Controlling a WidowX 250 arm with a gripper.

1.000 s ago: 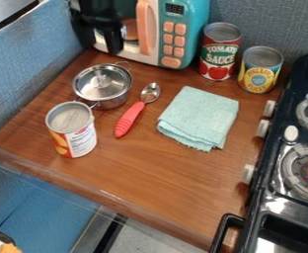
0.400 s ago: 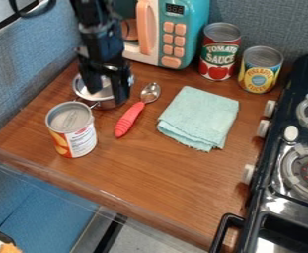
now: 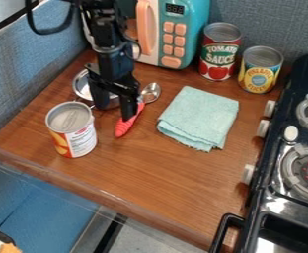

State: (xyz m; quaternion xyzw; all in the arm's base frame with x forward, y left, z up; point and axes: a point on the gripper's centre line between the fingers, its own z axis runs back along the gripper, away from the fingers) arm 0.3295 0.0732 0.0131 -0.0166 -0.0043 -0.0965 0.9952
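Note:
Next, my gripper grabs the spoon's red handle to move the spoon (image 3: 125, 127) across the counter.
The black gripper (image 3: 114, 112) hangs over the left part of the wooden counter, its two fingers apart with nothing seen between them. One finger is in front of the metal pot (image 3: 82, 88), hiding much of it; the other overlaps the handle of the red spoon (image 3: 125, 127), whose metal bowl points up and right. Whether the gripper touches either cannot be told. Left and below stands an upright can (image 3: 83, 140) with a white, red and yellow label. A folded light-teal cloth (image 3: 199, 117) lies to the right of the spoon.
Behind stands a teal toy microwave (image 3: 191, 30) with pink buttons. A tomato sauce can (image 3: 218, 52) and a yellow-labelled can (image 3: 259, 70) stand at the back right. A black toy stove (image 3: 300, 131) borders the counter's right side.
From the back left, the arm has come forward and down over the pot, then shifted right to the spoon's handle. The objects on the counter have stayed where they were.

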